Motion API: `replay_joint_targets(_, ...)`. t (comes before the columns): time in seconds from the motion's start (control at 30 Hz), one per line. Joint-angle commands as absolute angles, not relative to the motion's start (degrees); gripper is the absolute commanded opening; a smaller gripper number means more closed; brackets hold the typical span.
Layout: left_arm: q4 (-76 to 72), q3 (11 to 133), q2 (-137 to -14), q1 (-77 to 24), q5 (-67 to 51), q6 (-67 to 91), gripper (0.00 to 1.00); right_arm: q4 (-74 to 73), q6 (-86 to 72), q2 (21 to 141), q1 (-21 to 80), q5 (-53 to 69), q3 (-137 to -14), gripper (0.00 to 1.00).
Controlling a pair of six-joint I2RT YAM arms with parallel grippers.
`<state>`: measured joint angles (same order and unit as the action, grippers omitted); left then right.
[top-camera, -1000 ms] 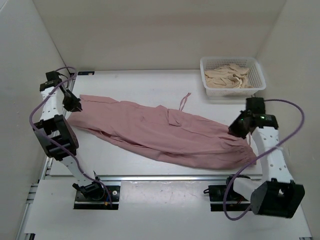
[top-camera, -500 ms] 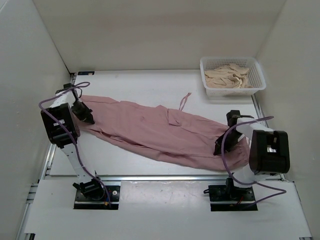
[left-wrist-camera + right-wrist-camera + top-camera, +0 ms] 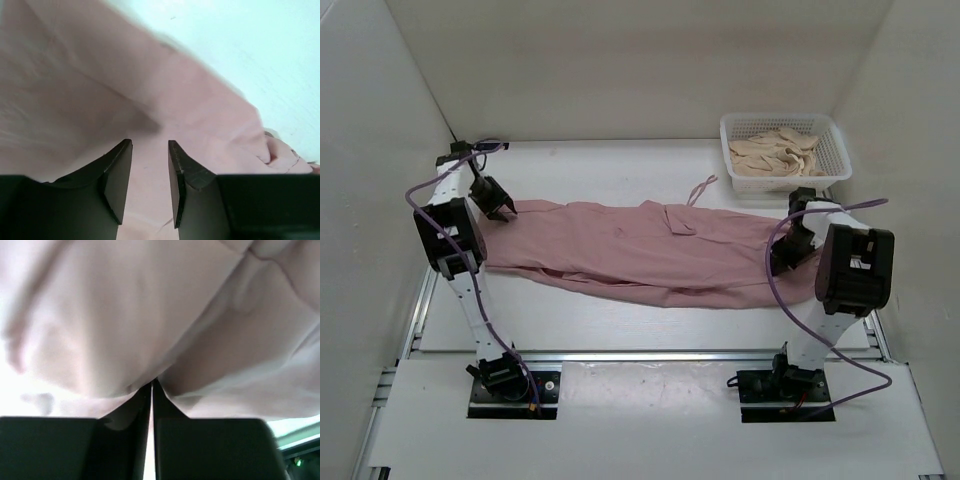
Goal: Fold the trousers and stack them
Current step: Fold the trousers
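Note:
My left gripper takes hold of the trousers at their far end next, opposite my right gripper, to fold that end over their middle.
The dusty-pink trousers lie stretched lengthwise across the white table, with the pocket flap on top near the middle. My left gripper is at their far left end. In the left wrist view its jaws stand a narrow gap apart with pink fabric filling the gap. My right gripper is at the right end. In the right wrist view it is pressed shut, pinching a fold of the fabric at its tips.
A white basket holding beige cloth stands at the back right corner, just behind the right arm. A pink drawstring trails from the trousers toward the back. White walls close in the left, right and back sides.
Both grippers came down onto the ends of the trousers, then moved toward the back. The trousers' upper edge followed them and is now pulled straight.

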<state>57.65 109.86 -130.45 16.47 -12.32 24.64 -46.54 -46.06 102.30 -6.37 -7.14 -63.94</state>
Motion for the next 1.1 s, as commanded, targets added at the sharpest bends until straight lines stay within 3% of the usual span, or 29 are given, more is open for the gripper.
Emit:
replay_joint_targets(0.0,61.87,116.1,-127.18,16.87,-8.19,24.35,0.47,-47.46,-43.6,102.31,-5.1,-12.39,-69.51,0.09)
replay_joint_targets(0.07,62.4,115.06,-124.82,18.71,-4.32,23.82,0.46,-48.77,-43.59,100.12,-3.08,-12.92,-72.66,0.15)
replay_joint_targets(0.17,60.48,107.69,-119.3,22.23,-1.06,24.87,0.46,-50.44,-42.46,97.05,-0.62,-12.92,-75.31,0.42)
replay_joint_targets(0.2,59.95,105.58,-117.88,22.85,-0.36,24.87,0.53,-51.06,-41.93,96.16,-0.01,-12.92,-75.84,0.51)
replay_joint_targets(0.23,59.16,101.64,-116.56,23.98,0.26,25.4,0.61,-51.06,-41.92,94.59,1.13,-12.92,-76.55,0.52)
replay_joint_targets(0.27,59.15,99.51,-114.19,24.52,0.26,26.1,0.77,-51.59,-41.92,93.7,1.66,-12.92,-76.55,0.59)
replay_joint_targets(0.33,57.14,95.12,-111.63,26.53,-2.35,28.72,0.87,-52.11,-41.22,92.2,2.98,-12.22,-76.55,0.65)
replay_joint_targets(0.47,53.01,82.03,-106.09,29.88,-9.74,30.23,1.0,-52.12,-40.08,87.11,3.52,-10.46,-74.89,0.66)
replay_joint_targets(0.5,52.3,81.39,-106.08,30.58,-9.76,30.23,1.0,-52.12,-39.3,86.06,3.52,-10.46,-74.36,0.66)
replay_joint_targets(0.53,52.29,81.39,-106.61,30.59,-10.54,30.23,1.0,-52.64,-38.68,84.04,3.52,-11.33,-73.66,0.72)
replay_joint_targets(0.8,49.31,79.02,-111.26,28.31,-13.01,33.83,0.99,-54.58,-37.62,73.57,2.38,-13.71,-70.58,0.77)
replay_joint_targets(0.97,46.5,77.26,-115.22,24.97,-12.84,34.36,0.9,-56.51,-36.39,69.0,2.37,-15.02,-70.05,0.79)
replay_joint_targets(1.03,46.49,77.26,-116.01,24.35,-10.73,35.06,0.81,-57.39,-36.39,68.38,1.85,-15.64,-70.05,0.79)
replay_joint_targets(1.07,46.49,77.26,-116.02,24.35,-9.94,35.07,0.55,-58.18,-35.78,67.77,1.85,-15.64,-70.57,0.79)
